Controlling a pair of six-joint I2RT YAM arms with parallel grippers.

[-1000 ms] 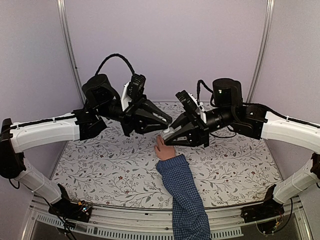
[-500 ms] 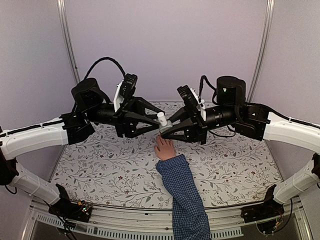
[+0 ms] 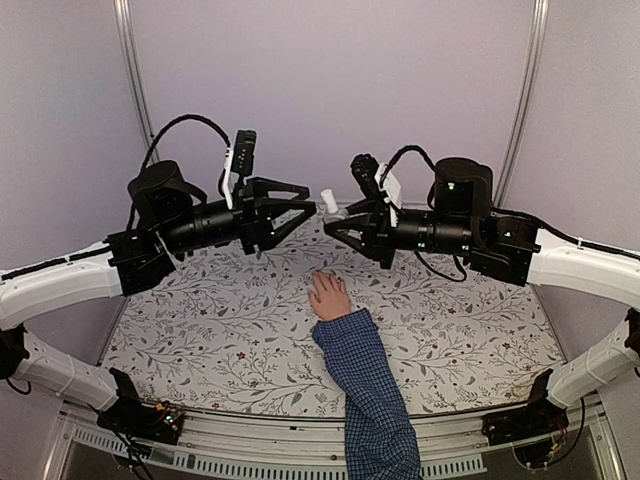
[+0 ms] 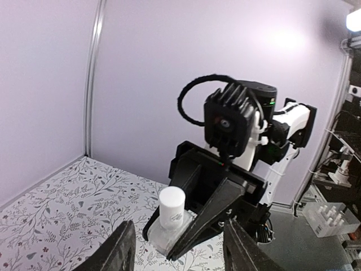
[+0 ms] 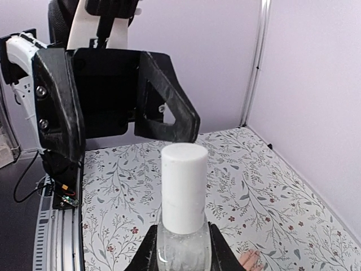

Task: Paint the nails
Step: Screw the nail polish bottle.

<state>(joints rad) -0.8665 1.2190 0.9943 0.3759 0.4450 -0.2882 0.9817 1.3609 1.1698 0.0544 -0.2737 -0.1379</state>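
Next, my left gripper reaches the white cap [image 5: 183, 186] and grabs it around its sides, leaving the glass body free, to twist the cap for nail painting.
My right gripper [image 3: 338, 217] is shut on the clear glass body of a nail polish bottle [image 3: 330, 205] and holds it upright in the air, white cap [image 5: 183, 186] on. My left gripper [image 3: 308, 201] is open and empty, just left of the cap, its fingers [image 4: 117, 248] spread wide and facing the bottle [image 4: 170, 214]. A small pale hand [image 3: 328, 297] lies flat on the mat at the end of a blue checked sleeve [image 3: 368, 390], below both grippers. Its nails [image 3: 321, 279] are too small to show any colour. Fingertips [image 5: 251, 260] peek into the right wrist view.
A floral-patterned mat [image 3: 220, 330] covers the table. Lilac walls with metal corner posts [image 3: 137, 90] close in the back and sides. A rack with white parts [image 4: 330, 217] stands beyond the table in the left wrist view.
Both grippers have risen from just above the hand. The right one carried the bottle up. The left one pulled back to the left, away from the cap.
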